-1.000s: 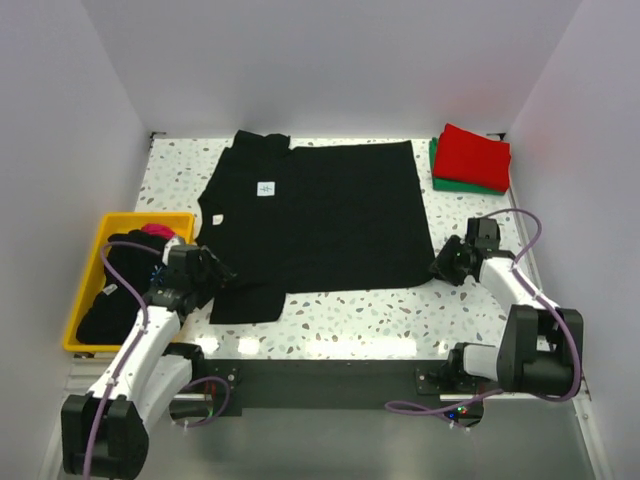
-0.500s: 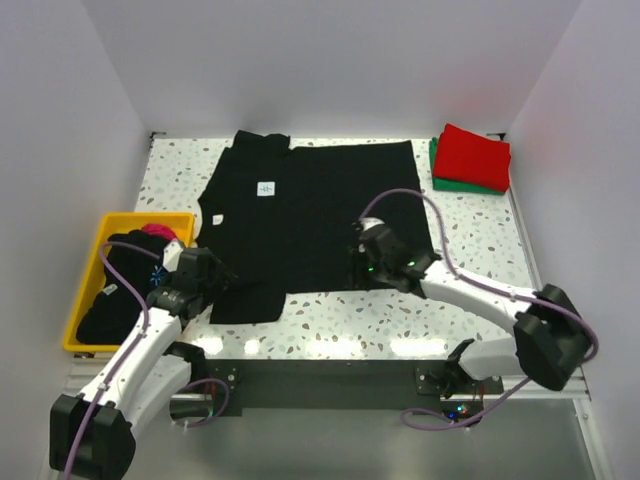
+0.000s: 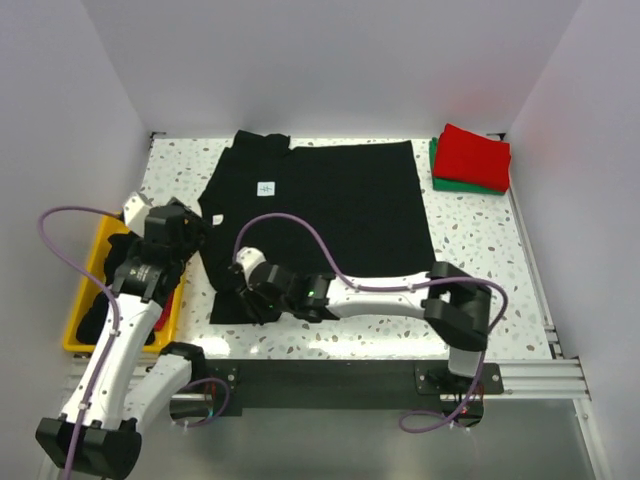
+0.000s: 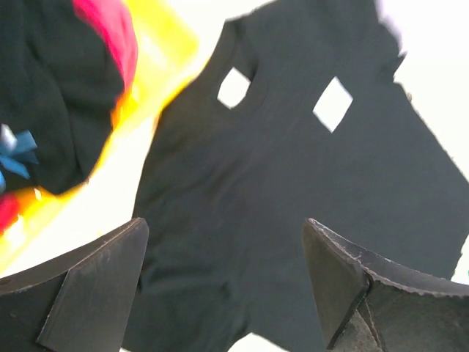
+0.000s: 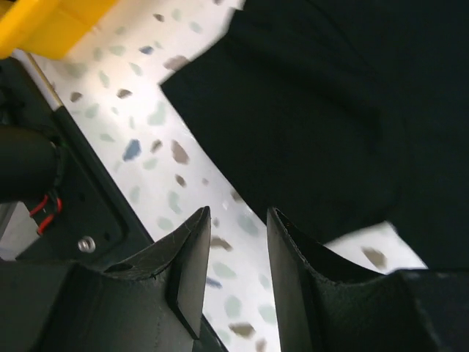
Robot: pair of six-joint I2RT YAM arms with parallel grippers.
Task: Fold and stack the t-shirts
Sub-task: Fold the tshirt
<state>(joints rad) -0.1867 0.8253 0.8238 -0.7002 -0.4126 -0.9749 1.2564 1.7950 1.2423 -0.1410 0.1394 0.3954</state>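
Note:
I should next grab the black t-shirt (image 3: 330, 215) by its near sleeve (image 3: 216, 317) with my right gripper. Then I can pull that sleeve straight for folding.
A black t-shirt (image 3: 330, 215) lies spread flat on the table, its white neck label (image 3: 265, 187) facing up. My left gripper (image 3: 195, 228) hovers open and empty above the shirt's neck end. In the left wrist view (image 4: 223, 227) the black t-shirt (image 4: 293, 183) fills the space under the wide-apart jaws. My right arm reaches across the table. My right gripper (image 3: 242, 290) is at the shirt's near sleeve. In the right wrist view (image 5: 238, 214) it is open and empty over bare table beside the near sleeve (image 5: 293, 147). A folded red shirt (image 3: 475, 155) lies on a green one (image 3: 462, 184) at the far right.
A yellow bin (image 3: 102, 240) at the left edge holds black and pink cloth (image 4: 110, 33); its rim shows in both wrist views (image 4: 157, 70) (image 5: 51, 22). The black front rail (image 5: 44, 176) lies on the near side of the right gripper. White walls enclose the table.
My right arm swept from the right edge across to the shirt's near sleeve. My left gripper rose toward the neck end by the bin.

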